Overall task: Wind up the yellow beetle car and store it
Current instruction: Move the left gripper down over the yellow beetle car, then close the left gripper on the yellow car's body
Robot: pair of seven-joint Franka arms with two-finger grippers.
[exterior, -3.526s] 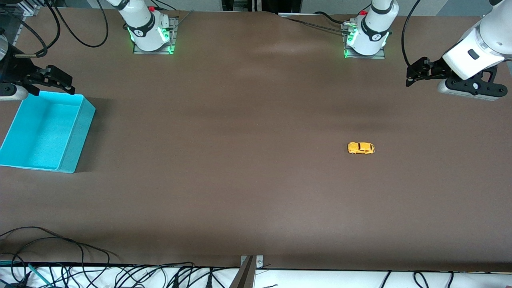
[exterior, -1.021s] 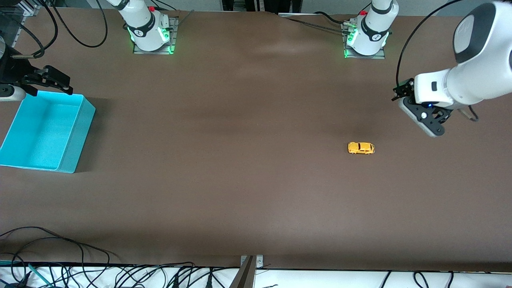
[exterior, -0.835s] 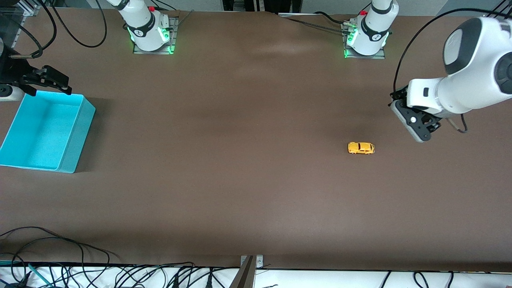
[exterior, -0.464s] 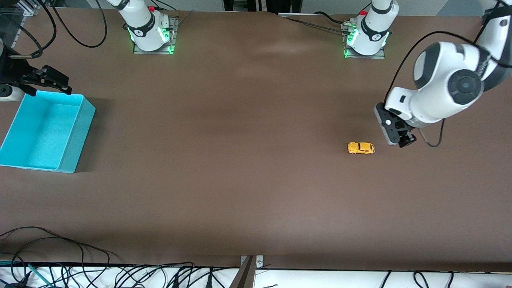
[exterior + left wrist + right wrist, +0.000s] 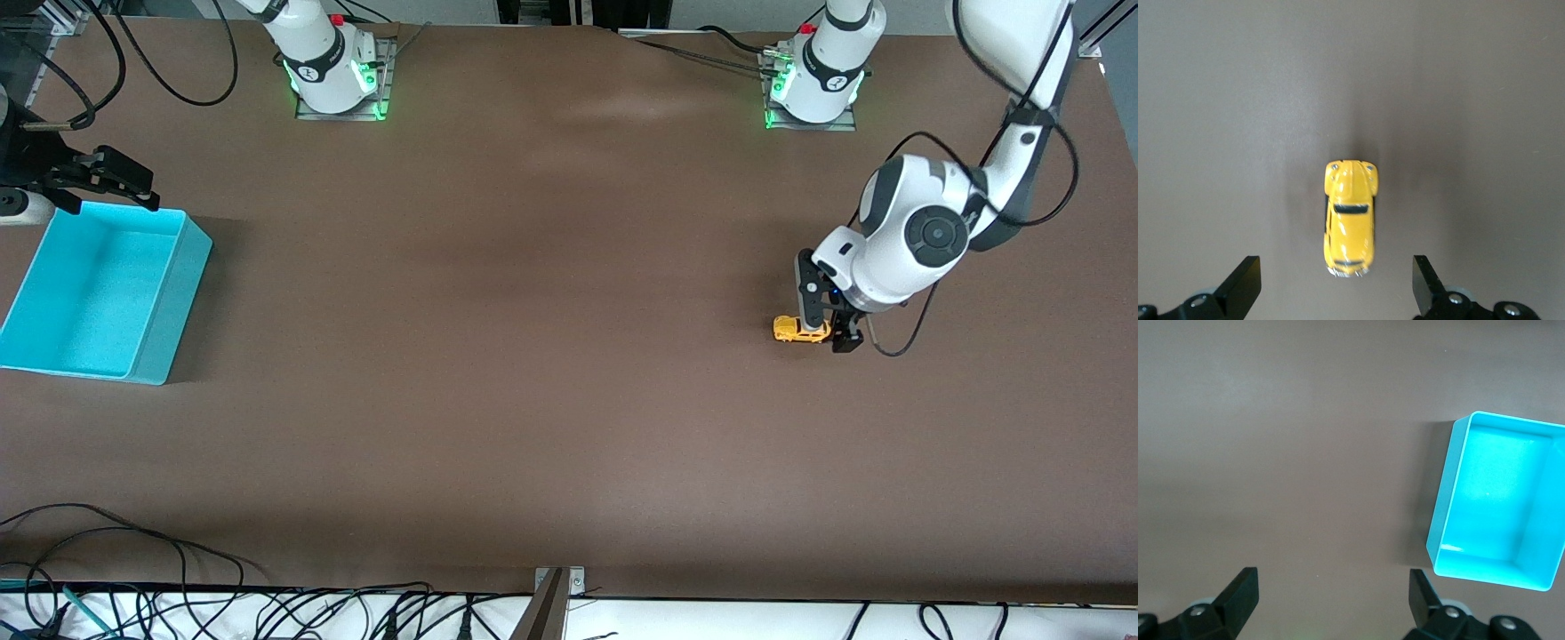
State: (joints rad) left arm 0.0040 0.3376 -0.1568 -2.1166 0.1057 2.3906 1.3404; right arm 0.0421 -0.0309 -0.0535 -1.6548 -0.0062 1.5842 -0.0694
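Note:
I should grab the sides of the yellow beetle car's cabin with my left gripper next. Then I can wind up and store the car.
The yellow beetle car stands on its wheels on the brown table, toward the left arm's end. My left gripper hangs low over one end of the car and covers that end in the front view. In the left wrist view the yellow beetle car lies lengthwise, with only its near end level with the fingertips. The left gripper is open, and both black fingers stand well clear of the car's sides. My right gripper waits open beside the teal bin, holding nothing; the right gripper shows only bare table between its fingers.
The teal bin is an open, empty rectangular box at the right arm's end of the table. Both arm bases stand along the table edge farthest from the front camera. Loose cables lie along the nearest edge.
The left arm has swung in from the table's end and come down to the car, its gripper turning to point downward. The car has not moved. The right arm has stayed put.

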